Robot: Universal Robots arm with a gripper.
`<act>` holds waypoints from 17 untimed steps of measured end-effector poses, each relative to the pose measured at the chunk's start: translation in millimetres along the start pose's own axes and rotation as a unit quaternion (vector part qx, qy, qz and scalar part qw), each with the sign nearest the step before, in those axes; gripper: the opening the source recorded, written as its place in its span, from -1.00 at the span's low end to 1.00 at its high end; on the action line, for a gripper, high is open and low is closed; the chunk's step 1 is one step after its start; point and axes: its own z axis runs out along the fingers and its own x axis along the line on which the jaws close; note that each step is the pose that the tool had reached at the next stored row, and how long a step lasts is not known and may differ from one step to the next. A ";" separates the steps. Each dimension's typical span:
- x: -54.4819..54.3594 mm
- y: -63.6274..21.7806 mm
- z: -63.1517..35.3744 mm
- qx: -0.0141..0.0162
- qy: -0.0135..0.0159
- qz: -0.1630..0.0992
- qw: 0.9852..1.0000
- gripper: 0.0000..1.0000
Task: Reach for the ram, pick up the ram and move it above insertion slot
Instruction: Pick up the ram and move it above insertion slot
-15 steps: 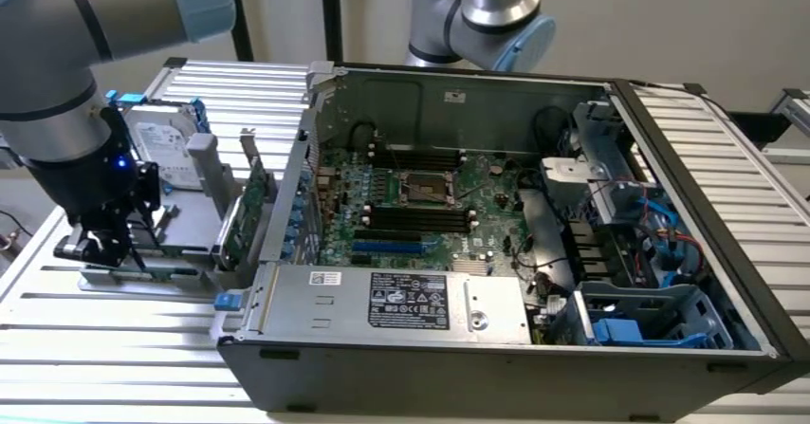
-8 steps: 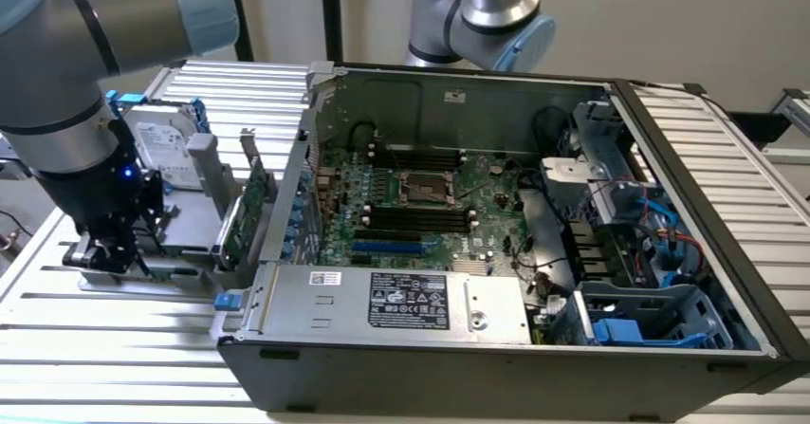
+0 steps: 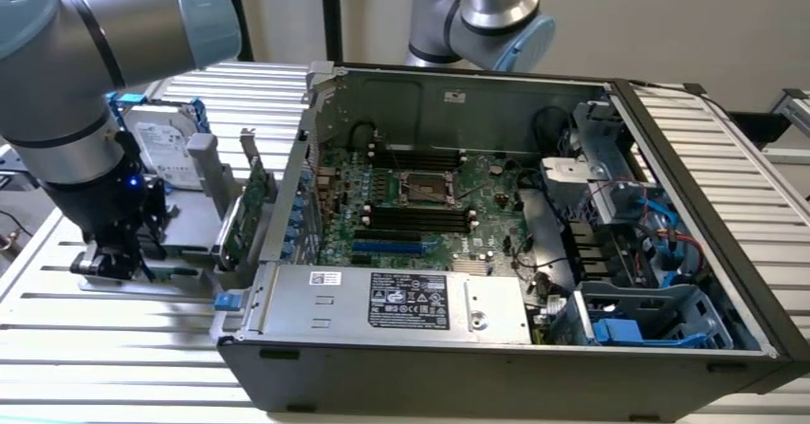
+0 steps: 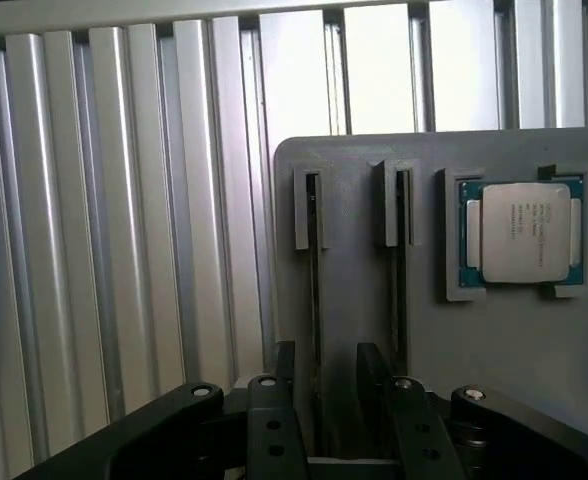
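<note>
My gripper should next take hold of the upright ram by its long middle part [image 4: 317, 385], which is between the grey holder posts that wrap around the ram's ends.
The ram [image 4: 314, 290] stands on edge in a narrow slot of a grey holder plate [image 4: 354, 180], showing as a thin dark line. A second stick [image 4: 402, 290] stands in the neighbouring slot. My gripper [image 4: 326, 365] is open, its two black fingers [image 4: 284, 385] straddling the first stick's near end without closing on it. In the exterior view my gripper [image 3: 114, 253] is low over the holder at the exterior view's left, outside the open computer case [image 3: 506, 348]. The dark memory slots [image 3: 412, 217] lie on the motherboard beside the CPU socket.
A processor chip [image 4: 519, 232] sits in a recess of the holder. A silver hard drive [image 3: 171, 154] and a green expansion card [image 3: 247, 206] stand between my arm and the case wall. A second arm [image 3: 487, 16] rises behind the case. The table [image 3: 76, 367] is ribbed metal.
</note>
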 end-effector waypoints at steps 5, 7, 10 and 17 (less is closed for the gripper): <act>0.4 0.3 3.6 0.000 0.000 -0.006 1.000 -0.23; 0.4 0.2 3.8 0.000 0.000 -0.008 1.000 -0.27; 0.4 0.2 4.0 0.000 0.000 -0.009 1.000 -0.65; 0.4 0.2 4.0 0.000 0.000 -0.010 1.000 -0.73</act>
